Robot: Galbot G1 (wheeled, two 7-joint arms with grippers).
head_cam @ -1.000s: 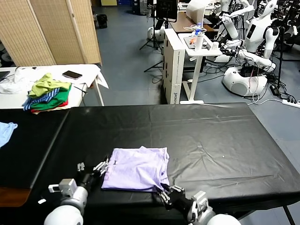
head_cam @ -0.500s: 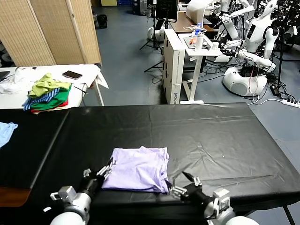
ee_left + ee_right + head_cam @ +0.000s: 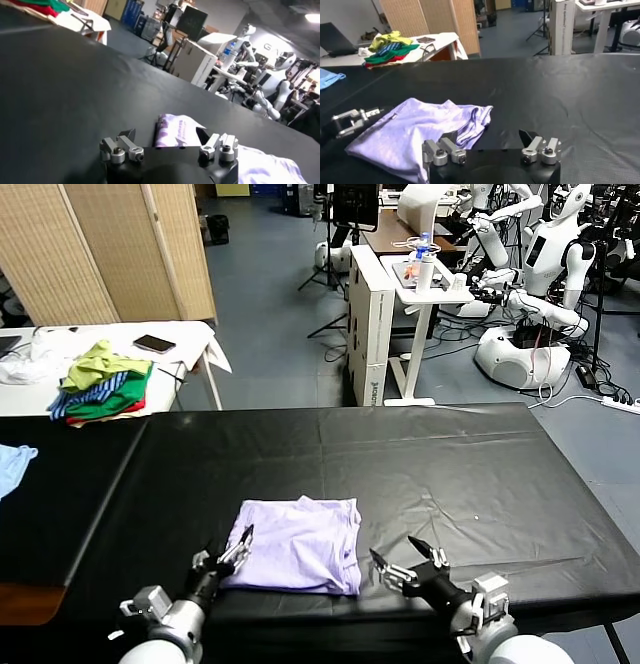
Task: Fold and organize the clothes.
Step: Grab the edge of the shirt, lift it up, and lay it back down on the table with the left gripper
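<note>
The left gripper grabs the T-shirt by its printed, folded side edge [image 3: 240, 536] [image 3: 161, 132] next, to lift the folded T-shirt and lay it back down with its printed side up.
The clothes are one pale lavender T-shirt [image 3: 297, 545], folded into a rough rectangle near the front edge of the black table [image 3: 450, 474]. My left gripper [image 3: 225, 552] is open at the shirt's near left corner and holds nothing. In the left wrist view the shirt [image 3: 180, 131] lies just past the left gripper [image 3: 166, 134]. My right gripper [image 3: 395, 556] is open over bare table, just right of the shirt's near right corner. The right wrist view shows the rumpled shirt [image 3: 415, 125] off to one side of the right gripper [image 3: 488, 135], with the left gripper [image 3: 355, 120] beyond it.
A pile of green, yellow and striped garments [image 3: 103, 379] and a phone [image 3: 154, 343] lie on a white table at the back left. A light blue cloth [image 3: 12, 462] sits at the far left edge. Other robots [image 3: 540, 274] and desks stand behind.
My right gripper has opened, let go of the shirt's near right corner and moved right, away from it. The left gripper has shifted slightly towards the shirt's near left corner.
</note>
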